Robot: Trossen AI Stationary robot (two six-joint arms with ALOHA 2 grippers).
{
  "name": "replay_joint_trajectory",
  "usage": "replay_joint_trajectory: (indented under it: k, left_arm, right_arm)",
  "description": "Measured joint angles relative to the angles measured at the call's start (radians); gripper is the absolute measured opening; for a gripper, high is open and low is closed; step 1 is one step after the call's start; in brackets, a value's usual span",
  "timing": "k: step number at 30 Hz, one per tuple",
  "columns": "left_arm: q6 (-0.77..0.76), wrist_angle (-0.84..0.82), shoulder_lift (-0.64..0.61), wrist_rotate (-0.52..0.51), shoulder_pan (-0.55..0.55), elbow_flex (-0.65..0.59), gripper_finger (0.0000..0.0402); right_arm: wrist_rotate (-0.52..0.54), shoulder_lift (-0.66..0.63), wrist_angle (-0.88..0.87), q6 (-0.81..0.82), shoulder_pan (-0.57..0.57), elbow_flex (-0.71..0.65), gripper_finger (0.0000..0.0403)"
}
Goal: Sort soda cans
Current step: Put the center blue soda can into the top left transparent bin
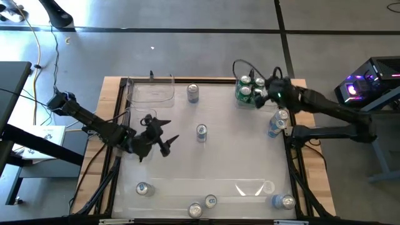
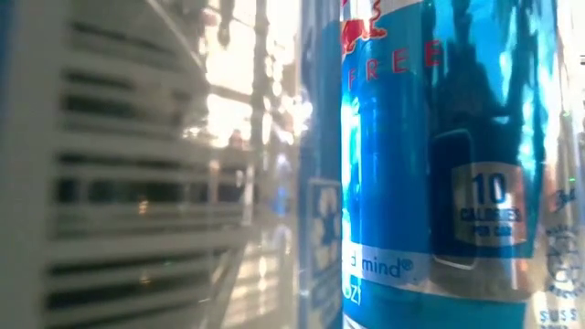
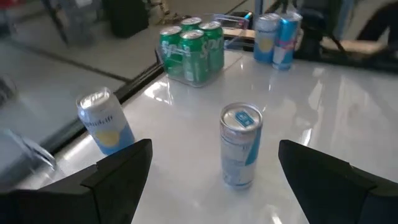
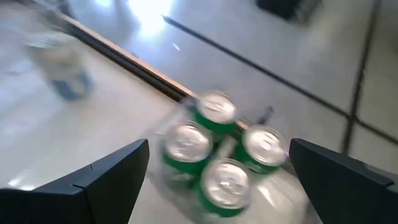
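I will next sort the silver-and-blue can into a clear tray (image 1: pixel 151 90), so I will grab it with my left gripper by its upper side below the can's rim (image 1: pixel 201 130).
My left gripper (image 1: pixel 167 142) (image 3: pixel 214 149) is open and empty above the table's left half. A silver-and-blue soda can (image 1: pixel 201 132) (image 3: pixel 241 144) stands upright on the table just ahead of it. My right gripper (image 1: pixel 259 95) (image 4: pixel 219 144) is open and empty above several green soda cans (image 1: pixel 247 90) (image 4: pixel 217 152), which stand upright in a clear tray at the far right corner. The green cans also show in the left wrist view (image 3: pixel 191 48). Two blue-and-silver cans (image 1: pixel 278 122) (image 3: pixel 277 38) stand at the right edge.
One can (image 1: pixel 192 92) (image 3: pixel 104 121) stands at the far middle. Several cans (image 1: pixel 142 189) (image 1: pixel 195 210) (image 1: pixel 284 201) stand along the near edge. A clear tray (image 1: pixel 152 92) lies at the far left and another (image 1: pixel 250 187) at the left edge, beneath my left arm. A blue can (image 2: pixel 439 164) fills the low view.
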Motion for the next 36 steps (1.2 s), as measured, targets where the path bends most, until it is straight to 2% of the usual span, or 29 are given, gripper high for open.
replay_joint_trajectory:
  k: [2,4,8,11,14,17,19,21,26,31,36]
  left_arm:
    - [-0.058,0.016,0.0,0.043,0.048,0.0,0.0349]
    - [-0.063,0.046,0.006,0.152,0.111,0.0,0.0349]
    - [0.021,0.122,0.011,0.31,0.252,0.006,0.0349]
    - [0.14,0.127,0.023,0.44,0.358,0.053,0.0349]
    - [0.317,0.132,0.057,0.685,0.43,0.124,0.0346]
    - [0.584,0.148,0.107,0.981,0.454,0.16,0.0339]
    - [0.662,0.187,0.146,1.058,0.455,0.16,0.0335]
    - [0.663,0.238,0.196,1.058,0.452,0.16,0.0332]
    - [0.504,0.304,0.322,0.914,0.457,0.159,0.0331]
    - [0.543,0.315,0.413,0.897,0.444,0.159,0.0331]
    - [0.537,0.386,0.472,0.762,0.425,0.159,0.0331]
  right_arm:
    - [0.044,-0.033,0.032,0.009,0.099,-0.03,0.0385]
    - [0.087,-0.056,0.084,0.024,0.199,-0.074,0.0385]
    - [0.157,-0.063,0.293,0.061,0.409,-0.23,0.0385]
    - [0.225,-0.032,0.548,0.042,0.538,-0.383,0.0385]
    - [0.283,0.002,0.78,0.049,0.63,-0.484,0.0385]
    - [0.299,0.028,0.918,0.041,0.698,-0.535,0.0385]
    - [0.322,0.041,0.956,0.044,0.729,-0.544,0.0385]
    - [0.35,0.05,0.953,0.049,0.757,-0.545,0.0385]
    - [0.38,0.054,0.954,0.052,0.801,-0.546,0.0385]
    - [0.394,0.054,0.946,0.075,0.821,-0.546,0.0385]
    - [0.393,0.054,0.944,0.075,0.831,-0.546,0.0385]
